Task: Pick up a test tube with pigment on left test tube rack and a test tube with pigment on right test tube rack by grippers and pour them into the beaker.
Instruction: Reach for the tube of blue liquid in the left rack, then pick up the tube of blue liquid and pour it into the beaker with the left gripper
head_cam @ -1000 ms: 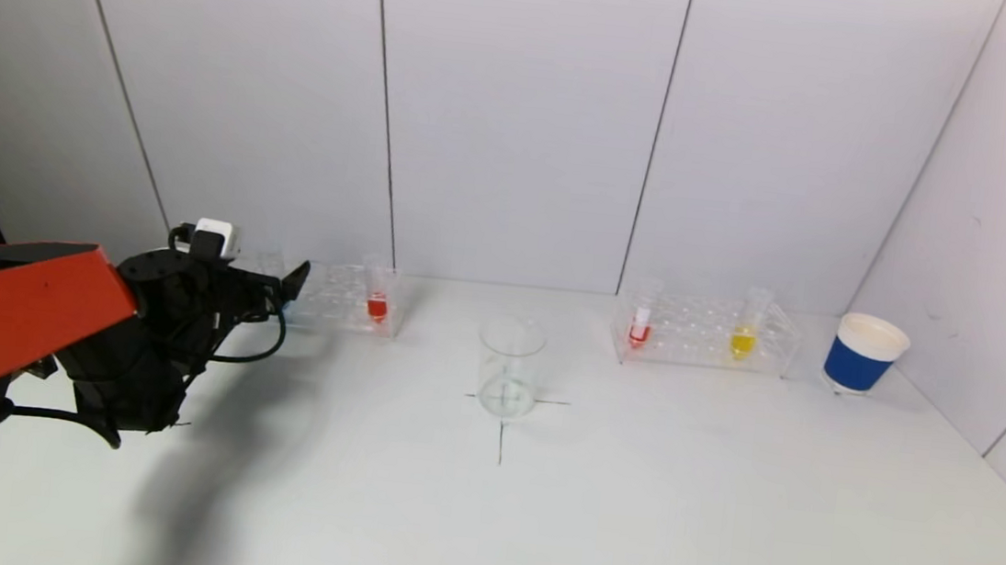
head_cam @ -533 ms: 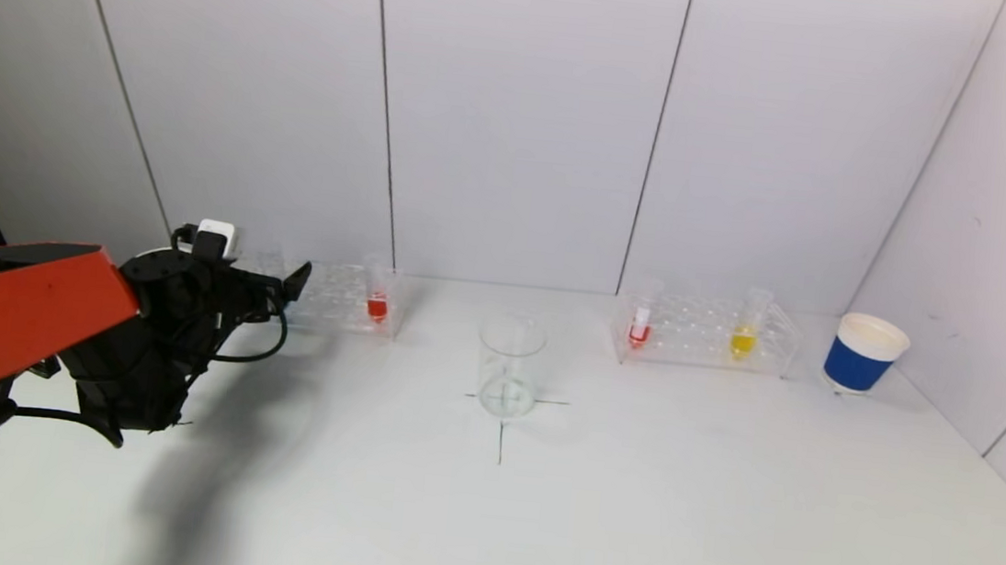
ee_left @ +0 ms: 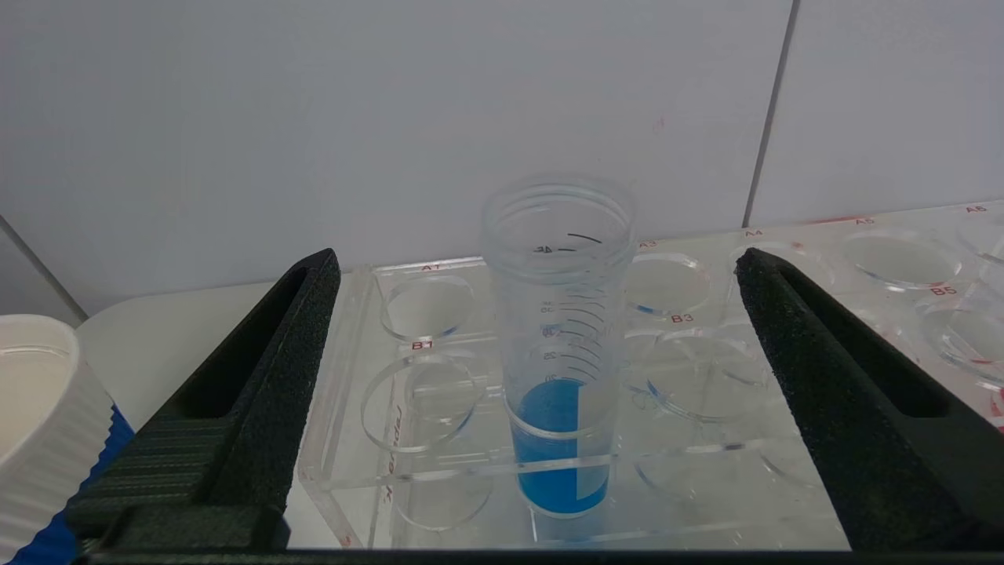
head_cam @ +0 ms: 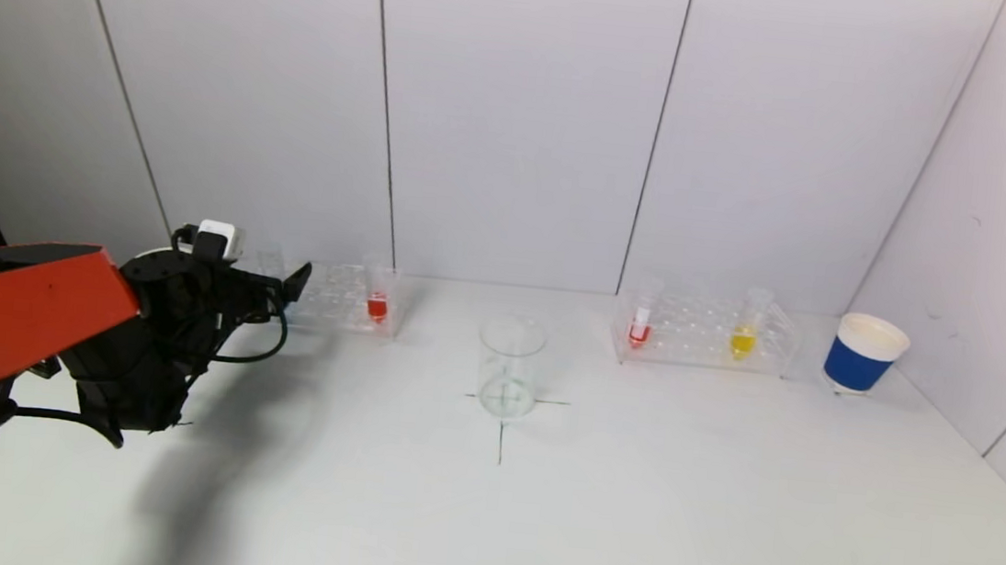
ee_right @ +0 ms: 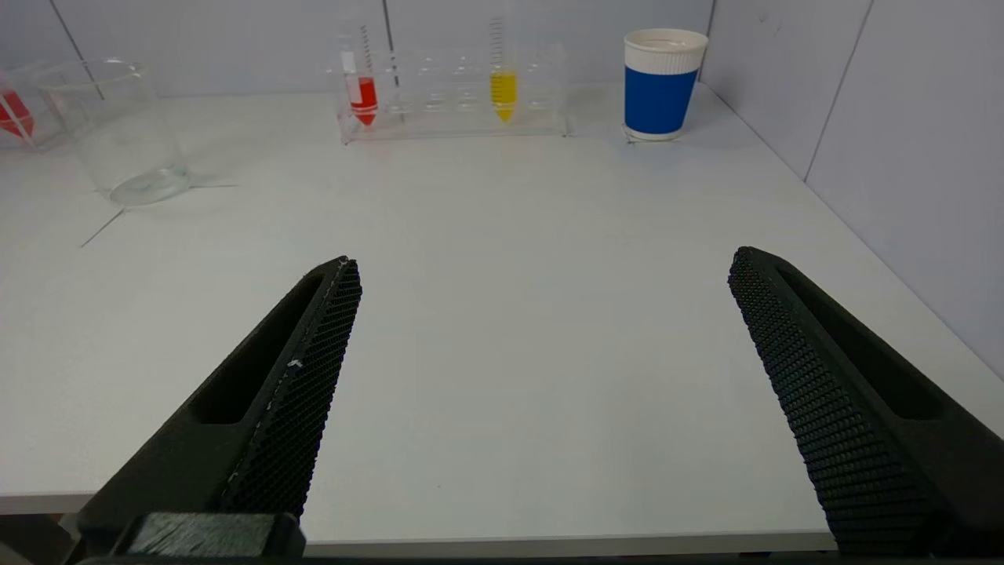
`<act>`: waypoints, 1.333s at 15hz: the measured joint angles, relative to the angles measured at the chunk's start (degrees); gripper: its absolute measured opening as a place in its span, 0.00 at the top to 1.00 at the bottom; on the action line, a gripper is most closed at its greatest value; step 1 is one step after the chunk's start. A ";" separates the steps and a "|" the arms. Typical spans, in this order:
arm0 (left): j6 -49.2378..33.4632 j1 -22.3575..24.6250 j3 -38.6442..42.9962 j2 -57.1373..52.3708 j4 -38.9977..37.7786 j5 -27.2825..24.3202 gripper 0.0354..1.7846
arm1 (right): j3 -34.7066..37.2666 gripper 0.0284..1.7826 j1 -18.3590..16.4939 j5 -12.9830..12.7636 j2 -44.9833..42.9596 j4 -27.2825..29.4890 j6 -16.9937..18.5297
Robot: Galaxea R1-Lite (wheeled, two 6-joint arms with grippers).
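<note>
The left gripper should next pick up the clear test tube by its bare upper section (head_cam: 270, 261), since the rack closes around the lower end with the blue pigment.
In the left wrist view a clear tube of blue pigment (ee_left: 558, 345) stands upright in the left rack (ee_left: 353, 439). My left gripper (ee_left: 533, 263) is open, with one finger on each side of the tube and not touching it. In the head view this gripper (head_cam: 289, 283) is at the left end of the left rack (head_cam: 340, 296), which also holds a red tube (head_cam: 377, 305). The glass beaker (head_cam: 509, 368) stands at the table's centre. The right rack (head_cam: 706, 334) holds a red tube (head_cam: 640, 328) and a yellow tube (head_cam: 743, 338). My right gripper (ee_right: 541, 267) is open and empty, above the table's front edge.
A blue and white paper cup (head_cam: 863, 354) stands right of the right rack. Another cup (ee_left: 39, 424) stands close beside the left rack's end, near my left finger. White walls close the back and right. A black cross marks the beaker's spot.
My left gripper has stayed almost still at the left rack. Nothing else has moved.
</note>
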 joint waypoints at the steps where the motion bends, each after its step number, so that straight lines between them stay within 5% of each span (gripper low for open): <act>1: 0.01 0.00 0.05 0.00 -0.06 0.00 0.01 | 0.00 0.04 0.00 -0.02 0.00 0.00 0.02; 6: 0.20 -0.02 0.44 0.00 -0.09 -0.34 0.13 | 0.00 0.04 0.00 0.00 0.00 0.00 0.02; 13: 0.20 -0.09 0.39 0.27 -0.34 -0.37 0.74 | 0.00 0.04 0.00 0.00 0.00 0.00 0.00; 20: 0.17 0.00 0.30 0.29 -0.41 -0.37 0.76 | 0.00 0.04 0.00 -0.02 0.00 0.00 0.02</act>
